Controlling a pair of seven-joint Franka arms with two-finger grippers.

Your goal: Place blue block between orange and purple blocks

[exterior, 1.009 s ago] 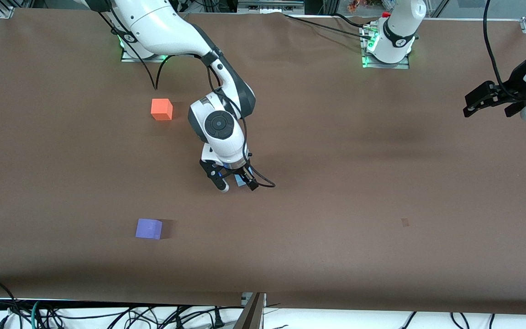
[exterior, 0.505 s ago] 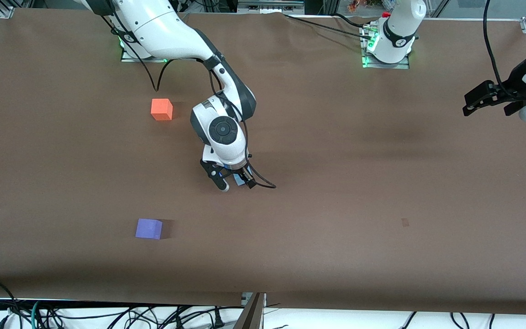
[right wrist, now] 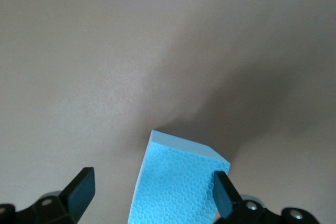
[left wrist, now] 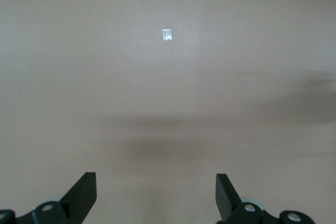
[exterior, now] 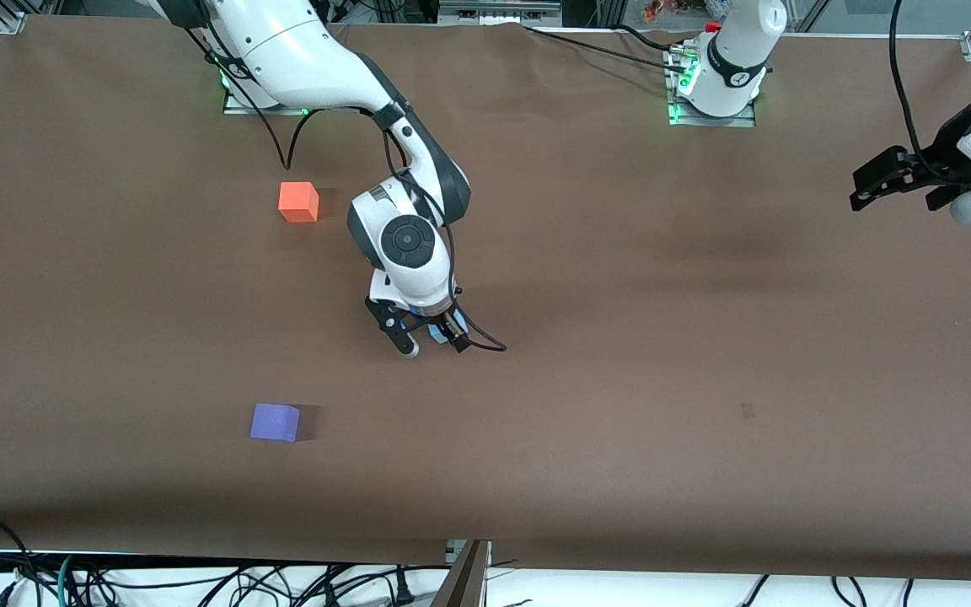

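Observation:
I need to turn my right gripper and lower it before I close on the blue block (right wrist: 176, 187). My fingers are at a slant, with one over the block's corner (right wrist: 224, 163).
The blue block (exterior: 437, 336) sits on the brown table near the middle, mostly hidden under my right gripper (exterior: 434, 346). In the right wrist view the blue block (right wrist: 176, 182) lies between the open jaws of my right gripper (right wrist: 152, 178). It is against one finger, with a gap to the other. The orange block (exterior: 298, 201) lies farther from the camera, and the purple block (exterior: 275, 421) lies nearer, both toward the right arm's end. My left gripper (exterior: 858, 192) waits open and empty over the left arm's end of the table; its own view shows it open (left wrist: 156, 179).
A small pale mark (exterior: 748, 410) is on the table toward the left arm's end; it also shows in the left wrist view (left wrist: 167, 35). Cables (exterior: 199, 582) hang below the table's near edge. The arm bases (exterior: 713, 101) stand along the edge farthest from the camera.
My right gripper has shifted slightly toward the right arm's end while staying round the blue block. My left gripper has drifted a little. The blue block has shifted slightly with my right gripper; the other two blocks have not visibly moved.

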